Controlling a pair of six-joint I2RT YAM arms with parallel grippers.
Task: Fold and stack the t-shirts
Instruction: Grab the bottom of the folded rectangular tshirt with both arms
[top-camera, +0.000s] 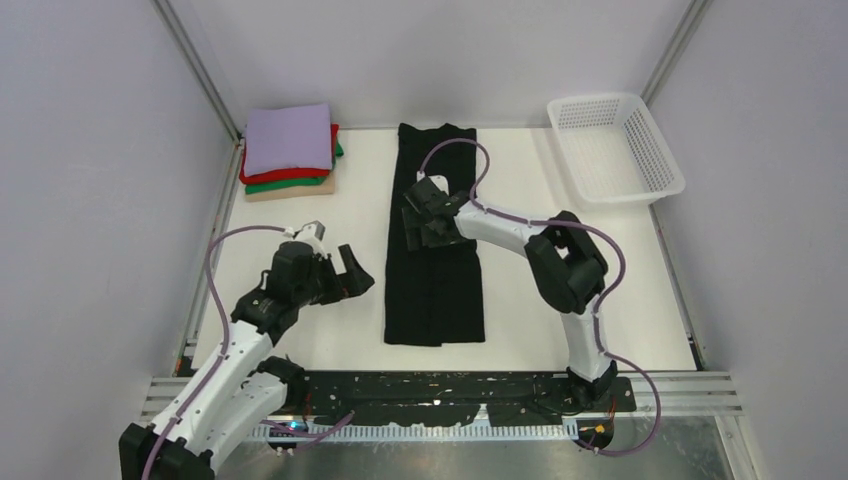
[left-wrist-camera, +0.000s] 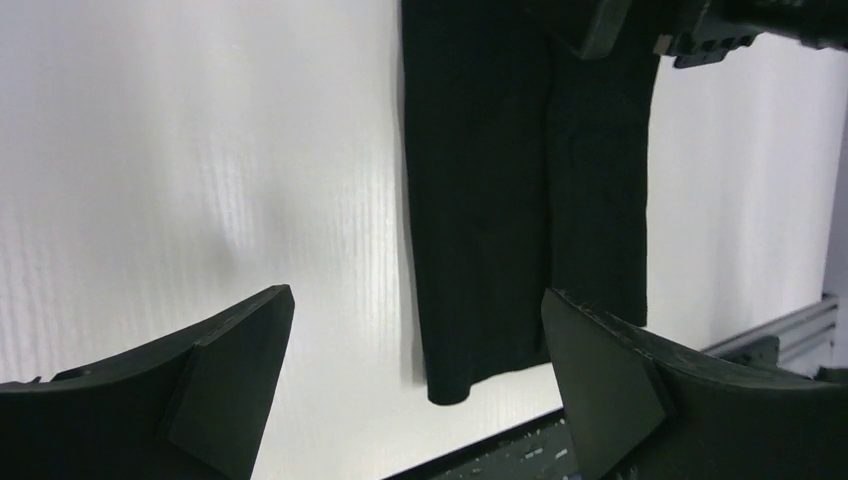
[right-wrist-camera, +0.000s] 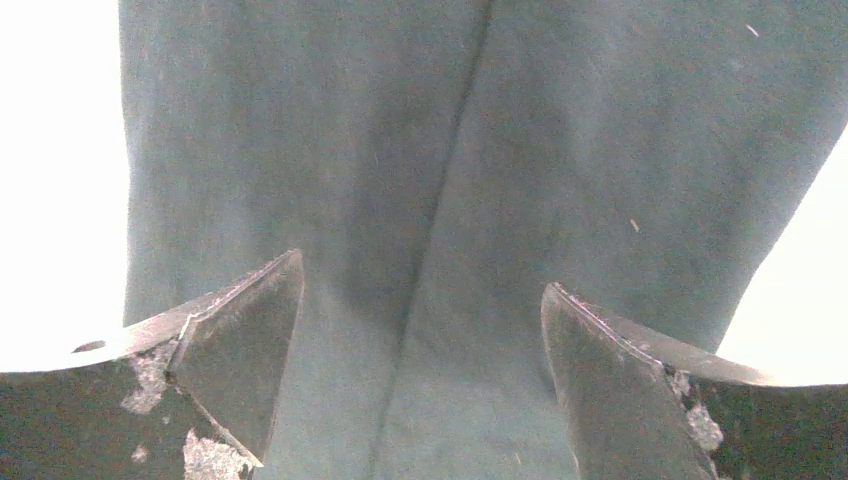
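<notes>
I need to fold the black t-shirt, so I should take its near-end corner with my left gripper next, while its other near corner remains for my right gripper.
The black t-shirt (top-camera: 437, 290) lies flat in the middle of the table, folded lengthwise into a long strip with a seam down its middle. It also shows in the left wrist view (left-wrist-camera: 520, 200) and fills the right wrist view (right-wrist-camera: 450, 180). My right gripper (top-camera: 420, 213) hovers open over the strip's upper middle, holding nothing. My left gripper (top-camera: 348, 274) is open and empty, left of the strip's lower half. A stack of folded t-shirts (top-camera: 290, 150), lavender on top, then red, green and tan, sits at the back left.
A white mesh basket (top-camera: 612, 148) stands at the back right. Grey walls close in both sides. A metal rail (top-camera: 440, 395) runs along the near edge.
</notes>
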